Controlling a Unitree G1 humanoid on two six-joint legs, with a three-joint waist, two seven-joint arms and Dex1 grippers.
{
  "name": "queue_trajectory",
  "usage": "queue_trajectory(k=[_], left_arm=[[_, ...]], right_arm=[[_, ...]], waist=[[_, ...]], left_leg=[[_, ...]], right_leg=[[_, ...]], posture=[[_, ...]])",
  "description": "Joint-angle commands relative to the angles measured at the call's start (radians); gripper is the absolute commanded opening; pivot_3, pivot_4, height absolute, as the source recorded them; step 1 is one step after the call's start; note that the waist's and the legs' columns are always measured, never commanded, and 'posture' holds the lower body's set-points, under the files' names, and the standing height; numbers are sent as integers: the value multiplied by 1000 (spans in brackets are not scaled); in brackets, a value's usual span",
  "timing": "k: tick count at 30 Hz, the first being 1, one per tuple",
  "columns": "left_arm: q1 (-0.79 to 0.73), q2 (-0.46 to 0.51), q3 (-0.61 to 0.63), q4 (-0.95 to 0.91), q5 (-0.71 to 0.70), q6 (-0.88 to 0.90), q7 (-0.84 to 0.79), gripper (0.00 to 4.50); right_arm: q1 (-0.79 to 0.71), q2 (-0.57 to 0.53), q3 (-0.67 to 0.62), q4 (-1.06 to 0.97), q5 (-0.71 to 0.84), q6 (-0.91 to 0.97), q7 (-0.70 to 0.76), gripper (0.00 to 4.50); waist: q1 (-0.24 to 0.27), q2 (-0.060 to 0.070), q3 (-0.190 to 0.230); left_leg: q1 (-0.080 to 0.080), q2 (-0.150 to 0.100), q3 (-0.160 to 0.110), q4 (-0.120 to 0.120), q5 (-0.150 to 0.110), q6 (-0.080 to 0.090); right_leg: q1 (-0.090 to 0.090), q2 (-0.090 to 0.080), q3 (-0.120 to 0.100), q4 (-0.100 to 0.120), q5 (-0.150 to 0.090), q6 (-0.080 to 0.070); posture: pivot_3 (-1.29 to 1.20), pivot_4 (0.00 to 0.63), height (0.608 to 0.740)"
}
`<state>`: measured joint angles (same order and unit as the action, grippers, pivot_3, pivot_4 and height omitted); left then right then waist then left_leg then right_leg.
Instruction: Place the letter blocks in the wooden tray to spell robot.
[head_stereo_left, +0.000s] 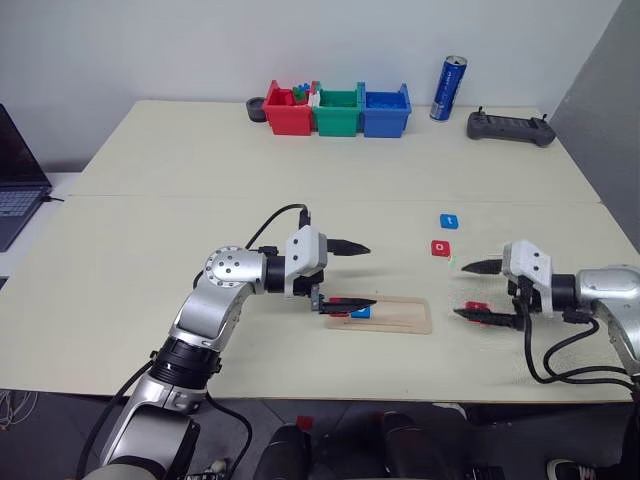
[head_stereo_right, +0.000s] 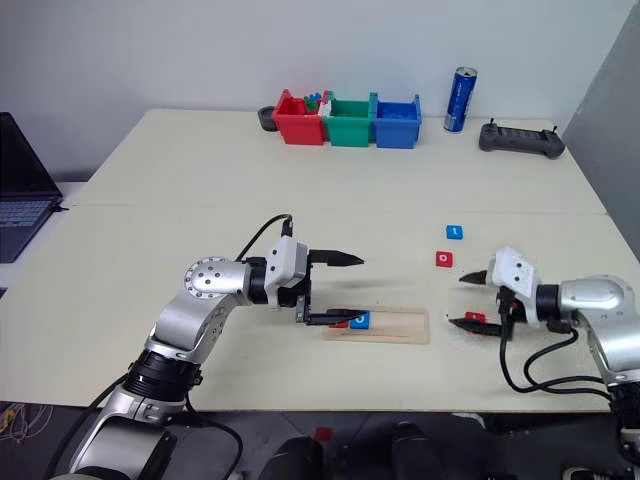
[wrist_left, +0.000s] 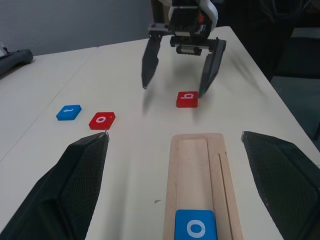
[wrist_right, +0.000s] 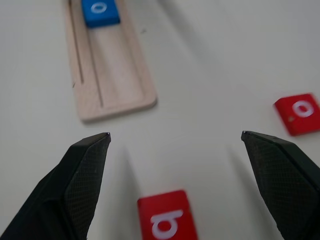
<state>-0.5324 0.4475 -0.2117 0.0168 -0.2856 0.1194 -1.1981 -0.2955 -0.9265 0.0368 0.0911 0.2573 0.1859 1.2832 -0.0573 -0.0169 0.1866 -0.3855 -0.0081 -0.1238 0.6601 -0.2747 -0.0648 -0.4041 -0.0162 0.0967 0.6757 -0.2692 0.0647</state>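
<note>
My right gripper should lower its open fingers to the red "b" block below before closing on it.
The wooden tray (head_stereo_left: 400, 316) lies near the table's front edge. A blue "o" block (wrist_left: 195, 227) sits in its recess, and beside it a red block (head_stereo_right: 340, 322) shows at the tray's left end, partly hidden by a finger. My left gripper (head_stereo_left: 353, 275) hovers open over that end, holding nothing. A red "b" block (wrist_right: 167, 215) lies flat on the table just right of the tray, and my right gripper (head_stereo_left: 462, 290) stands open with a finger on each side of it. A red "o" block (head_stereo_left: 440, 247) and a blue "t" block (head_stereo_left: 448, 221) lie further back.
Red (head_stereo_left: 288, 110), green (head_stereo_left: 337, 110) and blue (head_stereo_left: 386, 110) bins line the far edge, with a blue can (head_stereo_left: 448, 88) and a black controller (head_stereo_left: 511, 127) to their right. A laptop (head_stereo_left: 15, 175) sits at the far left.
</note>
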Motion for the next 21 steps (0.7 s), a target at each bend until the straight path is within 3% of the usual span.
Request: queue_trajectory(k=[1,13,16,21], left_arm=[[-9,4,6,-7,-3,-24,-4,4500],[-2,12,5,-21,-7,-23,-4,4500],[0,8,2,-28,-7,-20,1,4500],[6,12,1,-30,-8,-22,-2,4500]], right_arm=[[-37,-22,22,54,-29,-61,61,4463],[-49,-12,62,211,-121,-223,71,4463],[-57,-10,58,241,-127,-241,66,3872],[-63,-15,61,272,-131,-266,72,2108]], waist=[[0,0,0],[1,0,0],[2,0,0],[1,0,0]], left_leg=[[0,0,0,0,0,0],[0,0,0,0,0,0],[0,0,0,1,0,0],[1,0,0,1,0,0]], right_leg=[[0,0,0,0,0,0],[0,0,0,1,0,0],[0,0,0,1,0,0],[1,-1,0,1,0,0]], posture=[[0,150,740],[0,150,740],[0,150,740],[0,150,740]])
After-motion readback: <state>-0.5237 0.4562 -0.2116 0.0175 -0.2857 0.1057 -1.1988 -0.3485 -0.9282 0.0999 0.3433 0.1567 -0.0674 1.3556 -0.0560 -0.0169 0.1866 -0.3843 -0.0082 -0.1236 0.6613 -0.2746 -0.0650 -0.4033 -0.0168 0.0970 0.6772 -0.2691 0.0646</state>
